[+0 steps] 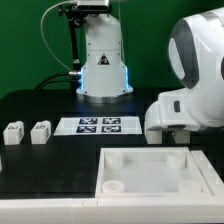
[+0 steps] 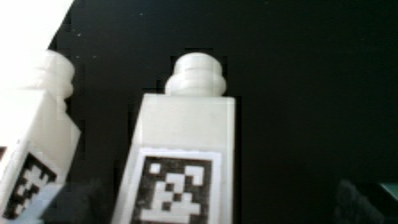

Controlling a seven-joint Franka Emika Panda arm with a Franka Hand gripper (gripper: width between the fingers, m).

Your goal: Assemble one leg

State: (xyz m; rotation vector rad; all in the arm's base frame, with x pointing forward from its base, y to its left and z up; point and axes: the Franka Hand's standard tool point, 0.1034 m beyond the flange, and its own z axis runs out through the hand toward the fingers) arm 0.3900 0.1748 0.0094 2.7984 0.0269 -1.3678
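My gripper's fingers reach down beside the tagged body of the white leg [image 2: 178, 165], so my gripper needs to close now and would hold the leg.
In the wrist view a white leg [image 2: 187, 140] lies on the black table, its rounded peg end pointing away and a black-and-white tag on its upper face. A second leg [image 2: 36, 120] lies beside it, cut by the frame edge. My gripper [image 2: 199, 216] hovers close over the middle leg and looks open; one dark finger [image 2: 366, 200] shows faintly at the frame edge, apart from the leg. In the exterior view my fingers are hidden behind the arm's white body [image 1: 185, 85]. Two more legs [image 1: 12, 133] [image 1: 40, 132] lie at that view's left.
The large white tray-like part [image 1: 150, 172] with round corner sockets lies at the front. The marker board [image 1: 98, 125] lies behind it in the middle of the black table. The robot base [image 1: 102, 60] stands at the back.
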